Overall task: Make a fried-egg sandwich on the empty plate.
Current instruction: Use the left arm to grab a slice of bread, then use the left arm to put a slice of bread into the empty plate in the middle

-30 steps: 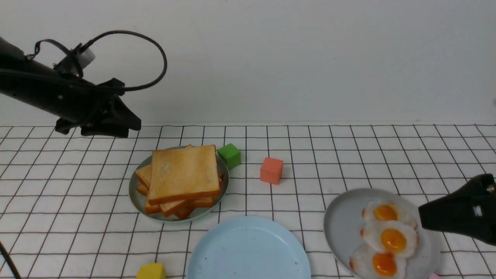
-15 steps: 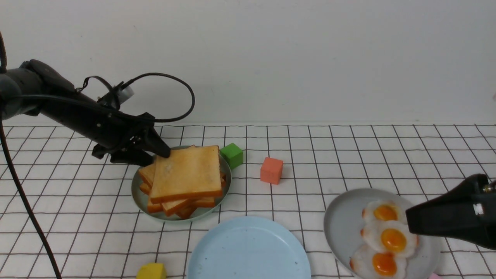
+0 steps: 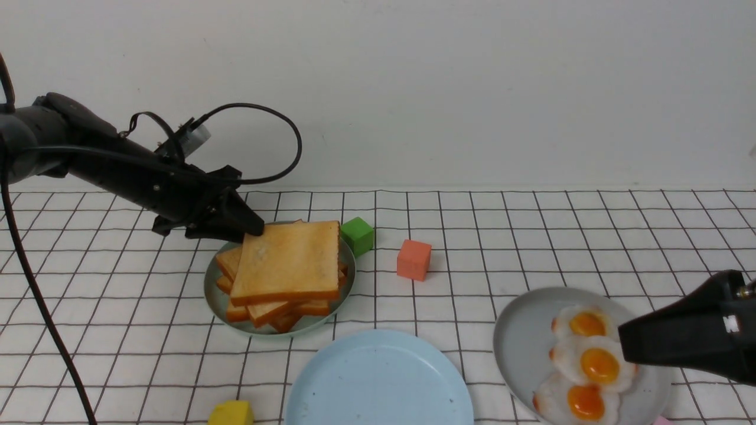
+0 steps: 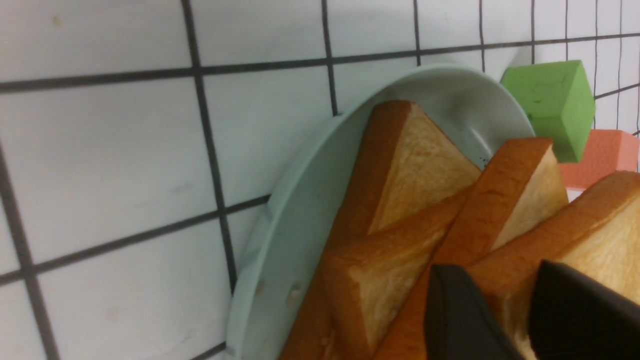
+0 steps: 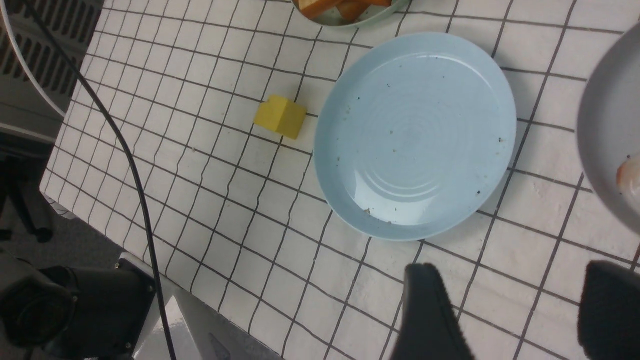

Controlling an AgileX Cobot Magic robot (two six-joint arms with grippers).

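The sandwich to be made on the still empty blue plate [image 3: 378,378] will need its filling. My right gripper should grab a fried egg by its white edge [image 3: 567,354] next.
The empty pale blue plate [image 3: 378,378] [image 5: 415,130] lies at the front centre. A stack of golden toast slices [image 3: 289,260] rests on a sage-green plate [image 3: 215,298] [image 4: 300,200] behind it to the left. My left gripper [image 3: 254,230] [image 4: 500,280] reaches the stack's far-left corner, its two black fingers closed on either side of the top slice's edge. Three fried eggs [image 3: 596,363] lie on a grey plate [image 3: 520,342] at the right. My right gripper [image 3: 626,345] [image 5: 510,280] hovers open at the eggs' right side, holding nothing.
A green cube [image 3: 357,235] [image 4: 550,100] touches the sage-green plate's far-right rim, and an orange cube [image 3: 413,258] stands to its right. A yellow cube [image 3: 231,413] [image 5: 281,116] sits at the front edge, left of the blue plate. The left arm's cable loops above it.
The left arm came down and rightwards to the stack, and its fingers closed on the top slice's corner, nudging that slice slightly right. The right gripper edged left toward the eggs.
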